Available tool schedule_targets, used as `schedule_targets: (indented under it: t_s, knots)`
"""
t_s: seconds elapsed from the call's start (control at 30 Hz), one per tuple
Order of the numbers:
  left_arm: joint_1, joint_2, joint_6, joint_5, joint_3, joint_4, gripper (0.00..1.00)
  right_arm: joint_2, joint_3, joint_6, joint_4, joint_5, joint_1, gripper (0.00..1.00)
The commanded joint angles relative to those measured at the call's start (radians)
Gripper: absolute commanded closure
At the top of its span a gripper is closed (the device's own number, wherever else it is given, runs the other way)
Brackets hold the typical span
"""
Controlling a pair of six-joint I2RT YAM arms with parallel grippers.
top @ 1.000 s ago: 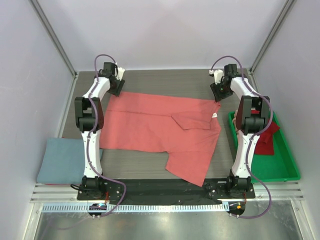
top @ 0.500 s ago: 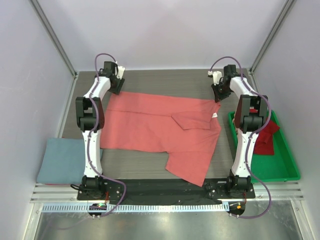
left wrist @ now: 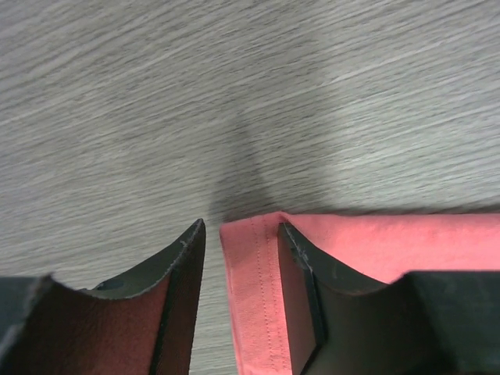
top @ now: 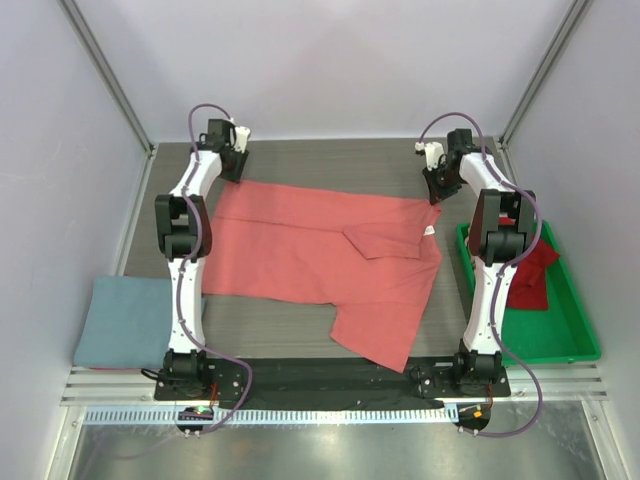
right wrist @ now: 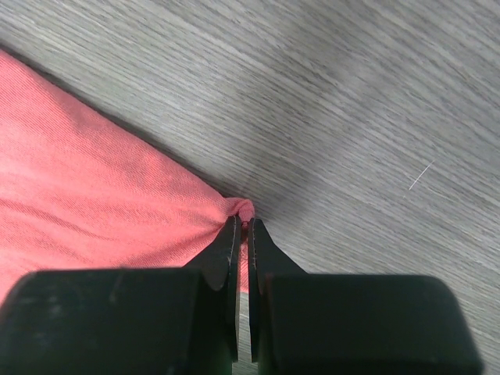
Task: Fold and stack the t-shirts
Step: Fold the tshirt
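The t-shirt's corner would rise with the right gripper if it lifted now, because the robot's fingers are shut on its bunched tip (top: pixel 435 204) (right wrist: pixel 244 216).
A salmon-red t-shirt (top: pixel 320 255) lies spread flat on the dark table, with one sleeve folded in at the right and a flap hanging toward the near edge. My left gripper (top: pixel 232 165) is at the shirt's far left corner. In the left wrist view its jaws (left wrist: pixel 241 234) are open astride the stitched hem (left wrist: pixel 254 301), with a gap on the left side. My right gripper (top: pixel 437 187) is at the far right corner. In the right wrist view it (right wrist: pixel 244 223) is shut on a bunched tip of the t-shirt (right wrist: pixel 101 172).
A green tray (top: pixel 565 335) at the right holds a dark red garment (top: pixel 530 275). A folded blue-grey cloth (top: pixel 125 320) lies at the near left, on the table's corner. Enclosure walls and metal posts stand close behind both grippers.
The right gripper has shut on the shirt's far right corner. The left gripper has edged toward the far wall and its jaws have narrowed around the hem.
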Motion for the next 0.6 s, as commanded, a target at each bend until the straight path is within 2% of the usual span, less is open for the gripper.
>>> schedule_targets:
  t_s: [0.0, 0.1, 0.2, 0.27, 0.33, 0.57]
  knots:
    - [0.008, 0.029, -0.073, 0.069, 0.018, -0.048, 0.55, 0.0, 0.007, -0.015, -0.029, -0.005, -0.004, 0.99]
    - [0.003, 0.042, -0.09, 0.065, 0.002, -0.051, 0.55, -0.011, 0.001, -0.018, -0.033, -0.002, -0.004, 0.98]
    - [0.003, 0.055, -0.093, 0.063, -0.004, -0.051, 0.62, -0.02, -0.005, -0.018, -0.031, 0.001, -0.002, 0.98]
    - [0.005, 0.059, -0.097, 0.062, 0.001, -0.047, 0.75, -0.023, -0.01, -0.02, -0.033, 0.006, 0.002, 0.99]
    - [0.005, 0.059, -0.103, 0.036, 0.008, -0.039, 1.0, -0.029, -0.014, -0.021, -0.031, 0.007, 0.008, 0.99]
    - [0.011, 0.01, -0.122, -0.04, 0.054, 0.016, 1.0, -0.049, 0.045, 0.019, 0.022, 0.059, 0.013, 0.99]
